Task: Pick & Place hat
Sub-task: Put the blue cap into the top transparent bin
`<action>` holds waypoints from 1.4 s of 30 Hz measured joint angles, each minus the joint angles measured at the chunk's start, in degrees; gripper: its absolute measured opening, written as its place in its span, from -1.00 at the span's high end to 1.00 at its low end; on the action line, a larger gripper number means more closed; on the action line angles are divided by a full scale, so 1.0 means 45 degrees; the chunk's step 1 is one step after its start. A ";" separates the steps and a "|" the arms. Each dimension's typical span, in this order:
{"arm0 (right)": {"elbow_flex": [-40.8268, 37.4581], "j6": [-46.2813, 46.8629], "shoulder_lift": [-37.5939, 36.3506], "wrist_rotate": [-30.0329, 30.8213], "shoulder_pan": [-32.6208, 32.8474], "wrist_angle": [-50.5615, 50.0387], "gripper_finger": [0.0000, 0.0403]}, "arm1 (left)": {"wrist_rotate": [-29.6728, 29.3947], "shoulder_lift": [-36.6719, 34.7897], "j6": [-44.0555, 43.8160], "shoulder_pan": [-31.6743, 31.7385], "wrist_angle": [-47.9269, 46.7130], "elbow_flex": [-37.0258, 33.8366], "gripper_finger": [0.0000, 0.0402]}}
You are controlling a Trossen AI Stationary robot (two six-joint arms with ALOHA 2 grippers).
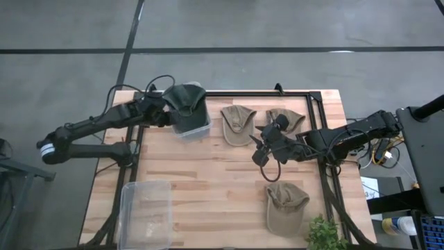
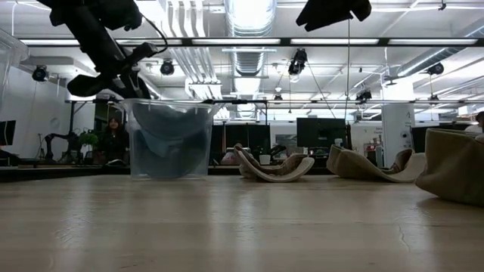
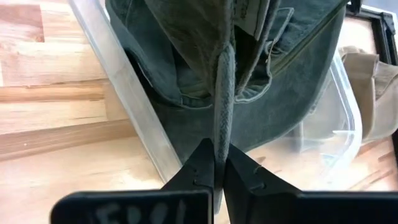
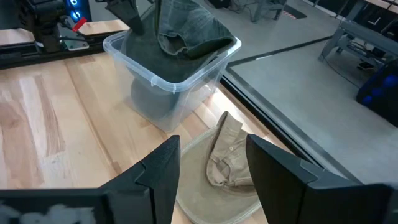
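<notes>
I should open my left gripper now, because the green hat's lower part (image 3: 205,127) is inside the clear bin's sides and the green hat would stay there.
A dark green hat (image 1: 186,103) sits in a clear plastic bin (image 1: 194,128) at the table's far left; its top sticks out above the rim (image 4: 186,37). My left gripper (image 3: 219,163) is shut on this hat at the bin's left side (image 2: 113,72). My right gripper (image 4: 211,180) is open and hovers above the table's middle (image 1: 267,144), over a tan hat (image 4: 227,165). That tan hat (image 1: 237,123) lies flat on the table right of the bin. My left gripper pinches a folded edge of the green hat's brim (image 3: 221,106) between its two fingers (image 3: 202,168). It comes slanting down from the table's left. The hat hangs from that edge into the bin, and its lower part lies inside the bin (image 2: 170,143).
Two more tan hats lie on the table, one at the far right (image 1: 286,118) and one near the front edge (image 1: 286,206). Another clear bin sits at the front left. A small plant (image 1: 326,236) stands at the front right corner. A black frame (image 1: 257,94) borders the far edge.
</notes>
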 joint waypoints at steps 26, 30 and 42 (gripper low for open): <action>-0.0209 -0.0005 0.0000 0.0005 0.0000 0.0024 0.11 | 0.1163 0.0197 0.1362 -0.0026 0.0452 0.0854 0.33; -0.0209 0.0044 0.0000 0.0005 0.0000 0.0024 0.13 | 0.1349 0.0202 0.1326 -0.0026 0.0336 0.0989 0.33; -0.0225 0.0087 0.0000 0.0005 0.0000 0.0003 0.14 | 0.1901 -0.0026 0.1488 -0.0036 -0.0217 0.1595 0.33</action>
